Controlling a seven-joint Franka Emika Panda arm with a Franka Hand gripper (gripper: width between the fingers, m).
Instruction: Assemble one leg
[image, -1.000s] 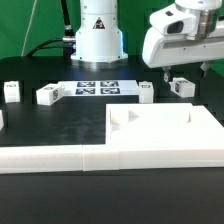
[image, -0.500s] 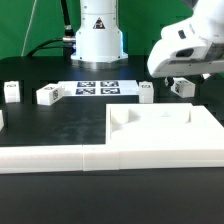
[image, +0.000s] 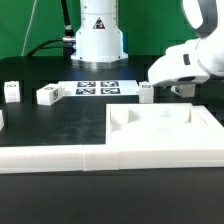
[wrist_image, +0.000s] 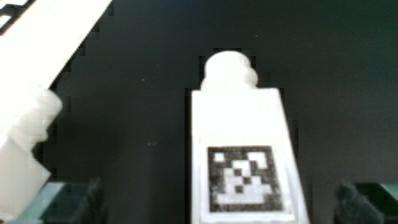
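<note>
My gripper needs to close now: its fingers are beside the white leg, level with the leg's marker tag. Closing now would hold the leg.
In the wrist view a small white leg (wrist_image: 238, 140) with a black-and-white marker tag lies on the black table. It sits between my two dark fingertips (wrist_image: 64, 204), with a gap on each side. My gripper (wrist_image: 214, 206) is open and touches nothing. In the exterior view my gripper (image: 180, 87) is low over the table at the right, and the tilted white hand mostly hides this leg. Three more legs lie on the table: one (image: 146, 93) just left of the hand, one (image: 48, 95) and one (image: 12, 91) at the left.
A large flat white panel (image: 150, 135) with raised walls fills the front of the table. The marker board (image: 97, 88) lies in front of the robot base (image: 98, 35). A white object (wrist_image: 25, 130) lies close beside the leg in the wrist view.
My hand has dropped from above the table at the exterior view's right and tilted over, down to the leg lying there. The other parts have not moved.
</note>
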